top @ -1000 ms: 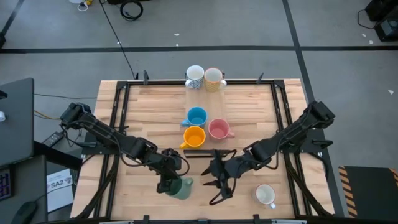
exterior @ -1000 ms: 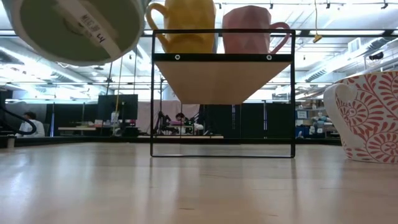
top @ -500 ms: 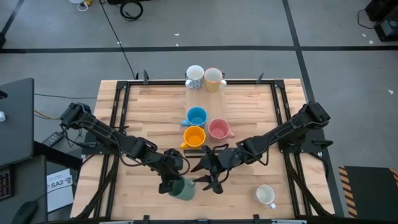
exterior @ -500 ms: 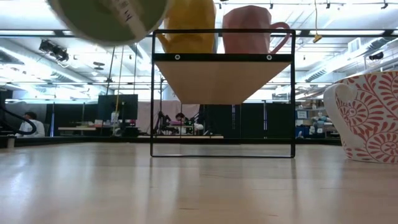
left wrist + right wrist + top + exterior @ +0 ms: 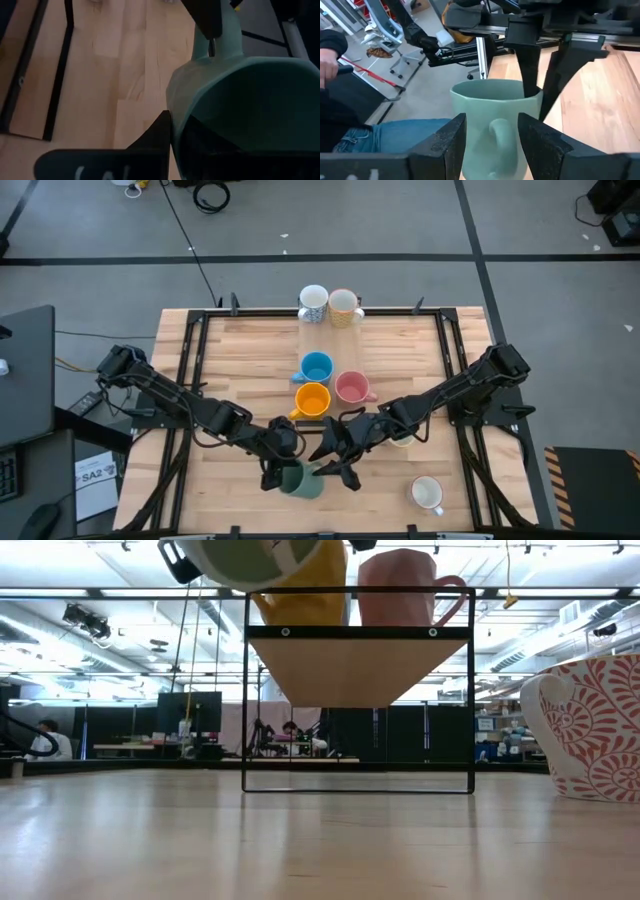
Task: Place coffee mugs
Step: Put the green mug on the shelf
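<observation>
The grey-green mug belongs among the shelf's mugs; my right gripper should grab its handle [image 5: 502, 142] next.
The grey-green mug [image 5: 300, 479] hangs over the table's near middle, shut in my left gripper [image 5: 283, 471]. In the low view the mug [image 5: 250, 558] floats high above the wood. My right gripper [image 5: 331, 469] is open, right beside it from the table's right. In the right wrist view its two fingers [image 5: 445, 145] stand either side of the mug's handle [image 5: 497, 134]; I cannot tell whether they touch it. Blue [image 5: 316, 367], orange [image 5: 313, 400] and pink [image 5: 351, 387] mugs sit on a small shelf at mid-table. My left gripper holds the grey-green mug by its rim [image 5: 530, 95], about a quarter-turn round from the handle. One finger [image 5: 527, 65] reaches inside the mug and the other [image 5: 560, 75] stays outside, both coming down from above. The mug is upright and lifted clear of the table.
Two pale mugs [image 5: 313, 303] [image 5: 344, 306] stand at the far edge. A white mug [image 5: 428, 494] sits near the right near corner, and a red-patterned mug [image 5: 590, 730] shows close to the low camera. The black wire shelf [image 5: 358, 690] stands mid-table. Black rails run along both sides.
My right gripper has moved toward the table's left and closed in on the grey-green mug until its fingers flank the handle. My left gripper has carried the mug a little to the right and higher, and the mug has come from tipped, base showing, to more upright.
</observation>
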Tool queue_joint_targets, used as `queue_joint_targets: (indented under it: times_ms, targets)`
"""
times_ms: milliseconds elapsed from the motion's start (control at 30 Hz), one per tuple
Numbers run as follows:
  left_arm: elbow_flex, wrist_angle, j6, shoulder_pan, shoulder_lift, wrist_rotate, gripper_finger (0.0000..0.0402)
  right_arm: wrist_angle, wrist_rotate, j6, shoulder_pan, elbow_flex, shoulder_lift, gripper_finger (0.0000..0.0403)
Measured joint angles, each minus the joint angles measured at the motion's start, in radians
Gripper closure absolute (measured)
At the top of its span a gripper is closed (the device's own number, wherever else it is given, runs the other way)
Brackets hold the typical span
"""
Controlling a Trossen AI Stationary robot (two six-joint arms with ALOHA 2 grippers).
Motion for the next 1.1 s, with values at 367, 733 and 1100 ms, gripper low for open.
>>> queue_joint_targets:
  times_ms: [367, 733, 1100]
  targets:
    - [0.000, 0.017, 0.002, 0.000, 0.000, -0.049, 0.0372, -0.047, -0.024, 0.052, 0.001, 0.000, 0.000, 0.0219]
    - [0.000, 0.016, 0.002, 0.000, 0.000, -0.059, 0.0372, -0.051, -0.024, 0.052, 0.000, 0.000, 0.000, 0.0262]
    - [0.002, 0.019, 0.006, 0.000, -0.001, -0.059, 0.0372, -0.050, -0.025, 0.048, 0.000, 0.000, 0.000, 0.0341]
